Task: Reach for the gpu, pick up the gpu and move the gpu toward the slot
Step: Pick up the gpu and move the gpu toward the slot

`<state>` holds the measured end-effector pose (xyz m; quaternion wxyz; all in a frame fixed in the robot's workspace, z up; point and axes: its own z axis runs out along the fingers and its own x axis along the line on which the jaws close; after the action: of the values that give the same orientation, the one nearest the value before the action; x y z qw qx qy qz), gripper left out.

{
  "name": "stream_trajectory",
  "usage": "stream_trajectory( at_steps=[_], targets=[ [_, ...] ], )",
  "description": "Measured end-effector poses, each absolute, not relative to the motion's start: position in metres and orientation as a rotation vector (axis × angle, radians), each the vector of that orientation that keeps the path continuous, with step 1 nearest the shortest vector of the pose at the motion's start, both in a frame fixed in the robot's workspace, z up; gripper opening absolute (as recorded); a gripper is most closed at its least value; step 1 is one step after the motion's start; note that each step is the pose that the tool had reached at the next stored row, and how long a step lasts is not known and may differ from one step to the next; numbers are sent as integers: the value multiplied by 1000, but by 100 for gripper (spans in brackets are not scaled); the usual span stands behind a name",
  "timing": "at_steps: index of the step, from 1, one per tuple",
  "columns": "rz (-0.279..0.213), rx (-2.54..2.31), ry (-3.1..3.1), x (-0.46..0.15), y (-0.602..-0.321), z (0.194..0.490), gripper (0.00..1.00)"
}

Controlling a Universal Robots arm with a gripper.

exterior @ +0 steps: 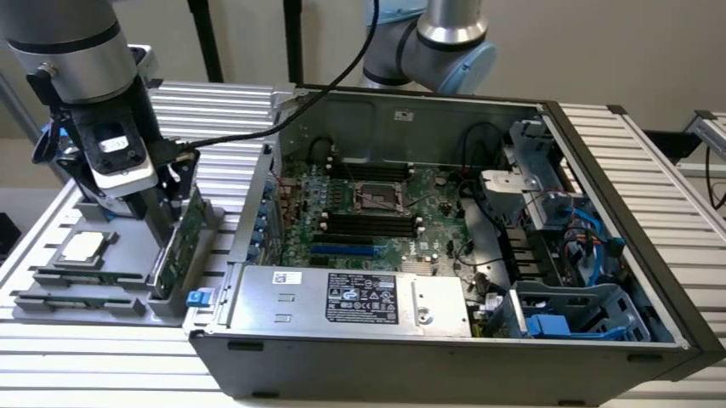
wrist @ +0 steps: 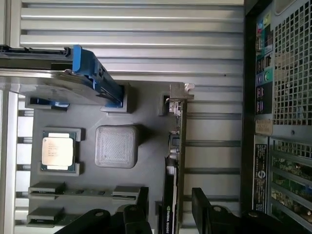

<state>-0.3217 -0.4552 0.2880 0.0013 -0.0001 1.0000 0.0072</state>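
Observation:
My fingertips are above the GPU's top edge [exterior: 186, 212], high over the grey tray [exterior: 114, 296], and would miss if they closed now, so my gripper should first go lower.
The gpu [wrist: 174, 146] stands on edge in a slot of the grey parts tray [wrist: 146, 112], a thin green card with its silver bracket [wrist: 176, 97] at one end. In the exterior view the gpu [exterior: 189, 234] is at the tray's side nearest the computer case. My gripper [wrist: 169, 205] is open, low over the card's other end. Its two black fingers [wrist: 142, 200] straddle the board with a gap on each side. In the exterior view the gripper [exterior: 162, 231] hangs right over the tray beside the card.
The tray also carries a silver hard drive in a blue frame [wrist: 73, 73], a processor [wrist: 57, 151], memory sticks [wrist: 48, 187] and a grey block [wrist: 115, 145]. The open computer case [exterior: 635, 255] lies to the exterior view's right, with its motherboard [exterior: 363, 212], blue slot [exterior: 340, 251] and power supply [exterior: 352, 297].

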Motion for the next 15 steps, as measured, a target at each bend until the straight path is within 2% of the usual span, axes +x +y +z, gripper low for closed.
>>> stream_trajectory(
  at_steps=[15],
  targets=[
    [22,78,3133,-320,-457,261,48]
  ],
)
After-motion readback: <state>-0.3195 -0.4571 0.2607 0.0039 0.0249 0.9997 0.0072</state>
